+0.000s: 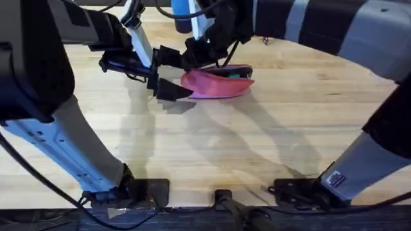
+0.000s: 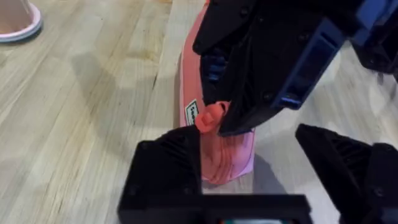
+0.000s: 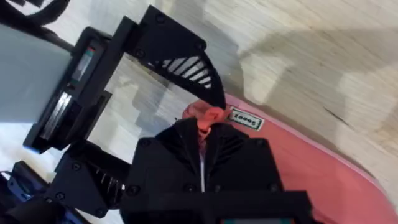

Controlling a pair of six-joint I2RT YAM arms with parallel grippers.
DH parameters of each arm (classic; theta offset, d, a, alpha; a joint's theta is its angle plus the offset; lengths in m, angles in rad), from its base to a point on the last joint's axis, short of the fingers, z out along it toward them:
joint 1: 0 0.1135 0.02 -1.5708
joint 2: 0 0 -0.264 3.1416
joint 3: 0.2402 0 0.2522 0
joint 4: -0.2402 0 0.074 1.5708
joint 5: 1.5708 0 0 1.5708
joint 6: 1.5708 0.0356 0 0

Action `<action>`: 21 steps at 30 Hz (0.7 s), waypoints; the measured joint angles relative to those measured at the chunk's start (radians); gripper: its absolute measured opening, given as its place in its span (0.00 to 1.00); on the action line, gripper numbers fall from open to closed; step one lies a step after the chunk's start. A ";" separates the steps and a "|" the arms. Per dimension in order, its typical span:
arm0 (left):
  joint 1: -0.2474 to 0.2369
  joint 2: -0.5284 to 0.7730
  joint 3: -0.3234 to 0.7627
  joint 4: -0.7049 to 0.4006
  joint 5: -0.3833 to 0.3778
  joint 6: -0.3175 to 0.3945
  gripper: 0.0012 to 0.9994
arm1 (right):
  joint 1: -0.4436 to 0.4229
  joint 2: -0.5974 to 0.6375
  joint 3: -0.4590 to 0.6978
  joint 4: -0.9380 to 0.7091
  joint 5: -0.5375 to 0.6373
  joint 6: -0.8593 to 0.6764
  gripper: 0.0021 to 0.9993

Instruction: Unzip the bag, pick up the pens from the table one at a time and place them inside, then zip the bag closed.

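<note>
My left gripper pinches the bag by the bare end just past the pull (image 2: 227, 163) next, since my right gripper crowds the bag at its zipper pull (image 2: 210, 117).
The pink bag (image 1: 215, 85) lies on the table (image 1: 289, 135) at the far middle. Its top is partly open, and a dark slim thing with a green part (image 1: 236, 74), seemingly the pens, shows inside the slit. My right gripper (image 1: 196, 61) comes down from behind over the bag's left end and is shut on the reddish zipper pull (image 3: 208, 118), also seen as the pull (image 2: 210, 117). My left gripper (image 1: 173, 74) stands open, one finger (image 2: 168, 168) on each side of that same end of the bag (image 2: 227, 158), close under the right gripper (image 2: 267, 62).
A pale pink cone-shaped object (image 2: 17, 22) stands on the table beyond the bag's end. Both arms cross the far half of the table, and bare wood (image 1: 244, 147) stretches toward the front edge.
</note>
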 joint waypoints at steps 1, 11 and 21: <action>0.000 0.000 0.000 0.001 0.000 0.000 0.99 | 0.000 0.000 0.000 0.000 0.000 0.000 0.03; -0.001 0.000 0.000 0.016 -0.029 -0.003 0.50 | 0.000 0.000 0.000 -0.004 -0.002 0.001 0.03; 0.003 0.000 0.000 0.033 -0.050 -0.003 0.05 | 0.009 0.000 0.000 -0.019 -0.019 0.007 0.03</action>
